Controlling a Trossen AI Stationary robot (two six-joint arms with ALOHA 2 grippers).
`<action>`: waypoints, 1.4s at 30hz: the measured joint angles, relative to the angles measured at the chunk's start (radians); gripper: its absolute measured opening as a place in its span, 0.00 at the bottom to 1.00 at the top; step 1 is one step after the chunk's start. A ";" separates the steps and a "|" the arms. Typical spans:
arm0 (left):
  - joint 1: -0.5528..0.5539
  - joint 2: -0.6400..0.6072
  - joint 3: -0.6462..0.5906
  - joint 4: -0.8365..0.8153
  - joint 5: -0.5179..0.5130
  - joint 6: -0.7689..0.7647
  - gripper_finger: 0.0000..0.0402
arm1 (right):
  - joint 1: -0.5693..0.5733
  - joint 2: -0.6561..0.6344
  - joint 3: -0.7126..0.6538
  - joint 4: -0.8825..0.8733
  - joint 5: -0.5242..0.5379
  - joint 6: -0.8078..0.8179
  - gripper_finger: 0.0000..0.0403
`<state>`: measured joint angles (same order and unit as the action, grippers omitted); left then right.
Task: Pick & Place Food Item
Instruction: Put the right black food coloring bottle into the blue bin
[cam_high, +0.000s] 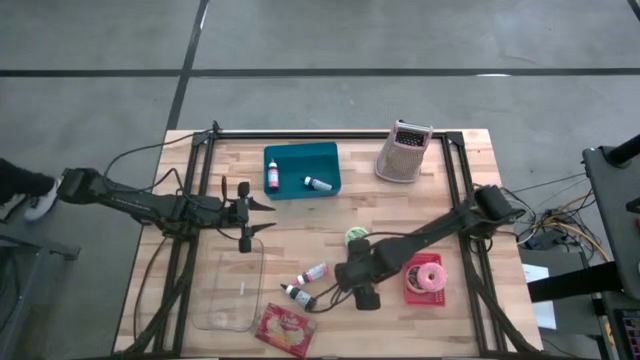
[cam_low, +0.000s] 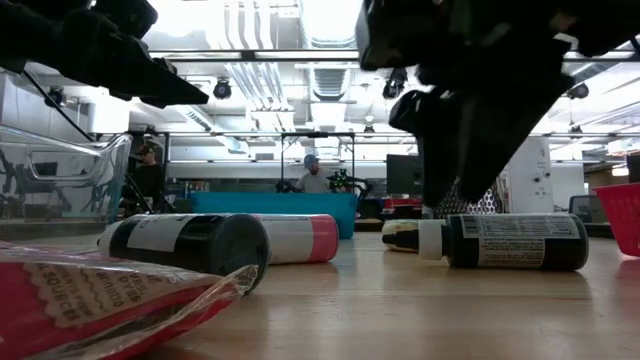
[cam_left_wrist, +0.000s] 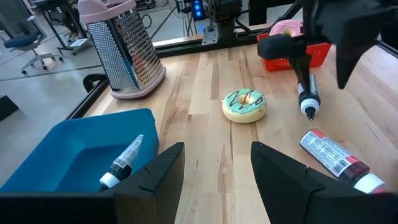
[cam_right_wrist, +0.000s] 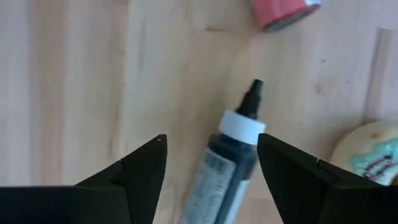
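Note:
The black squeeze tube goes into the blue bin; my right gripper will grab its white collar (cam_right_wrist: 241, 127) next.
A black squeeze tube (cam_right_wrist: 233, 155) with a white collar and a black tip lies flat on the wooden table. My right gripper (cam_right_wrist: 211, 155) hangs over it, open and pointing down, with a finger on each side, just above the tube (cam_low: 515, 240). In the high view the arm hides this tube. A green-iced donut (cam_high: 355, 236) lies close by on the table. A pink donut (cam_high: 430, 276) sits in a red tray. My left gripper (cam_left_wrist: 214, 180) waits open and empty at the table's left (cam_high: 250, 215).
A white-capped pink tube (cam_high: 312, 272) and another black tube (cam_high: 297, 294) lie left of my right gripper. A clear container (cam_high: 235, 290) and a red snack packet (cam_high: 285, 328) sit near the front. At the back stand a blue bin (cam_high: 302, 168) holding two tubes and a grater (cam_high: 403, 152).

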<state>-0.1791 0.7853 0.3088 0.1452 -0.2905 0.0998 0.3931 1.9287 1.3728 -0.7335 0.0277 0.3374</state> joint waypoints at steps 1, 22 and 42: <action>0.000 0.000 0.000 0.000 0.000 0.000 0.47 | -0.006 0.013 0.017 -0.022 0.000 0.000 0.60; -0.001 0.000 -0.001 -0.004 0.004 0.019 0.47 | -0.073 0.103 0.088 -0.066 -0.080 -0.037 0.57; -0.001 0.000 -0.002 -0.004 0.004 0.020 0.47 | -0.073 0.103 0.083 -0.038 -0.081 -0.030 0.57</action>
<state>-0.1799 0.7853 0.3073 0.1410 -0.2867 0.1197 0.3199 2.0312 1.4555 -0.7714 -0.0532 0.3073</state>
